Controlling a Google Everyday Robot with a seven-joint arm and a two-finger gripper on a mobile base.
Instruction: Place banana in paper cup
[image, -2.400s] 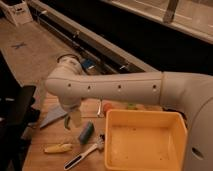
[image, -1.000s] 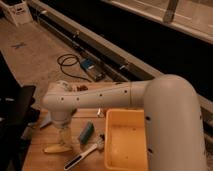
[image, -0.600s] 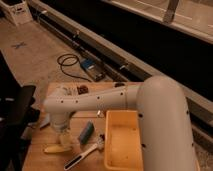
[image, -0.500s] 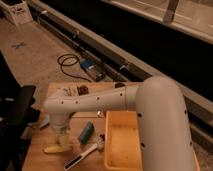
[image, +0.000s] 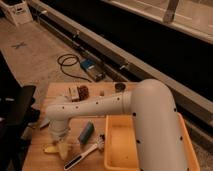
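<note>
My gripper grabs the banana by its end nearest the brush (image: 64, 151) next. Then the banana goes in the paper cup.
The banana (image: 51, 148), pale yellow and stubby, lies on the wooden table (image: 40, 159) near its front left. My gripper (image: 63, 146) hangs from the white arm's wrist (image: 61, 116) and points straight down. It is open, low over the banana's right end, with its pale fingers (image: 65, 149) at the fruit. I cannot tell whether they touch it. The paper cup does not show in this view; the arm covers much of the table's middle.
A blue block (image: 86, 132) lies right of the gripper, and a white-handled brush (image: 84, 154) lies in front of it. A yellow tray (image: 114, 161) fills the table's right side. Small items (image: 80, 92) and a dark cup (image: 120, 87) stand at the far edge. A black chair (image: 20, 111) stands to the left.
The arm has swung left across the table and bent down. Over the last second the gripper sank much lower onto the banana's end. Its jaws stayed open.
</note>
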